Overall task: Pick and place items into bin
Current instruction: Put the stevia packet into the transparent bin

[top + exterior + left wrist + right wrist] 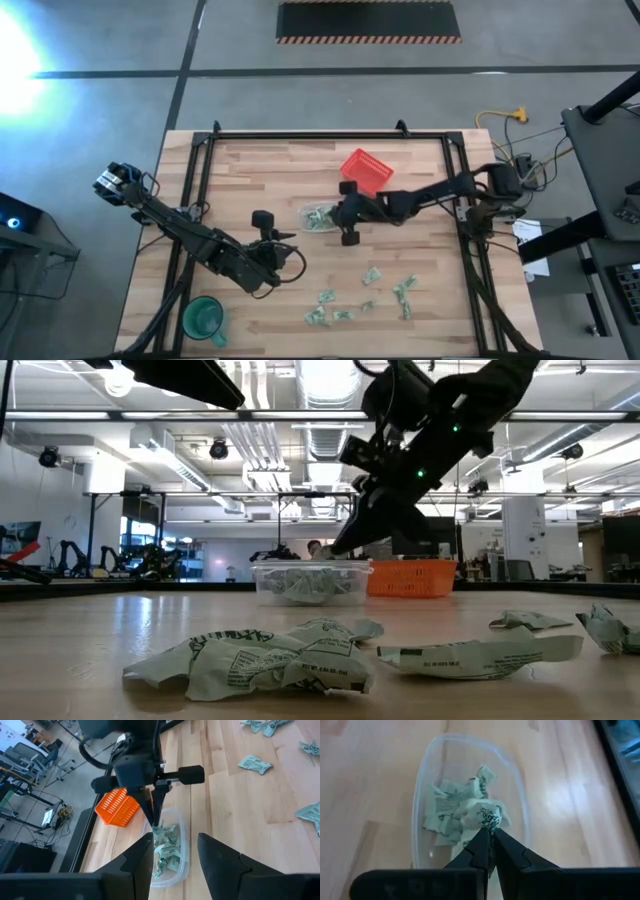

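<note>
The wrapped piece is hanging inside the bin's rim, over the pile. It would land there, so my right gripper should open now.
The clear bin stands near the table's middle and holds a pile of pale green wrapped pieces. My right gripper hangs over the bin, pointing down, shut on one wrapped piece. In the low view the right gripper is just above the bin. My left gripper is open and hovers to the left of the bin, touching nothing. More pieces lie loose on the near half of the table. My right gripper pinches one pale green wrapped piece between its two fingertips, coming from above and pointing down. The piece sits at the tips just over the pile inside the bin. Whether it rests on the pile, I cannot tell.
A red mesh basket stands just beyond the bin, toward the far edge. A green cup sits at the near left corner. Loose pieces lie scattered near the front edge, and some lie close before the low camera.
</note>
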Robot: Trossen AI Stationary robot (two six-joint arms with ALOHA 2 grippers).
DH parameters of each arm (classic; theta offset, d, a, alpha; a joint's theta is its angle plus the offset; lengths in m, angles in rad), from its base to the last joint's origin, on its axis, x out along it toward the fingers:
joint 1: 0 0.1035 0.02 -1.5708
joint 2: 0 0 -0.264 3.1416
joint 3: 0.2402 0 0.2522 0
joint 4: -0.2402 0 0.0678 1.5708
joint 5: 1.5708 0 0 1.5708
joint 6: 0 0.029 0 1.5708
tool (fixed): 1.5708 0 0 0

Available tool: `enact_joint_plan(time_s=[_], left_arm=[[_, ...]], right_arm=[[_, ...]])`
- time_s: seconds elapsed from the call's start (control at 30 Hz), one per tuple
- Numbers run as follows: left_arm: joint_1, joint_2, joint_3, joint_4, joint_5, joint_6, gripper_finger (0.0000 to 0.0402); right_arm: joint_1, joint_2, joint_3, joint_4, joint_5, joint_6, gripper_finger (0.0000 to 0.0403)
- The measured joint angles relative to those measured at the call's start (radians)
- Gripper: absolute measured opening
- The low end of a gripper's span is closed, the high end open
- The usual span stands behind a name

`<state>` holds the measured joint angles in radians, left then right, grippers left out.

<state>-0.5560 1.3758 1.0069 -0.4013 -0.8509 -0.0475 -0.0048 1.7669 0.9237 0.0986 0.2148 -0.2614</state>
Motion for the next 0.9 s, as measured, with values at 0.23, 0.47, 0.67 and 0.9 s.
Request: enact_joint_plan(time_s=[0.23,0.47,0.67,0.9], left_arm=[[0.000,0.000,0.000,0.000,0.000,0.000,0.0137],[0.000,0.003,0.000,0.001,0.000,0.000,0.0137],[0.000,0.032,-0.001,0.000,0.013,-0.002,0.0137],[0.000,0.067,-0.001,-0.004,0.020,0.001,0.0137]], right_arm=[[-0.012,0.021,0.000,0.032,-0.036,0.011,0.0026],[-0.012,0.020,0.000,0.030,-0.033,0.026,0.0102],[-0.011,-0.007,0.000,0.007,-0.028,0.015,0.0154],[0.003,-0.089,0.000,-0.056,-0.028,0.019,0.0171]])
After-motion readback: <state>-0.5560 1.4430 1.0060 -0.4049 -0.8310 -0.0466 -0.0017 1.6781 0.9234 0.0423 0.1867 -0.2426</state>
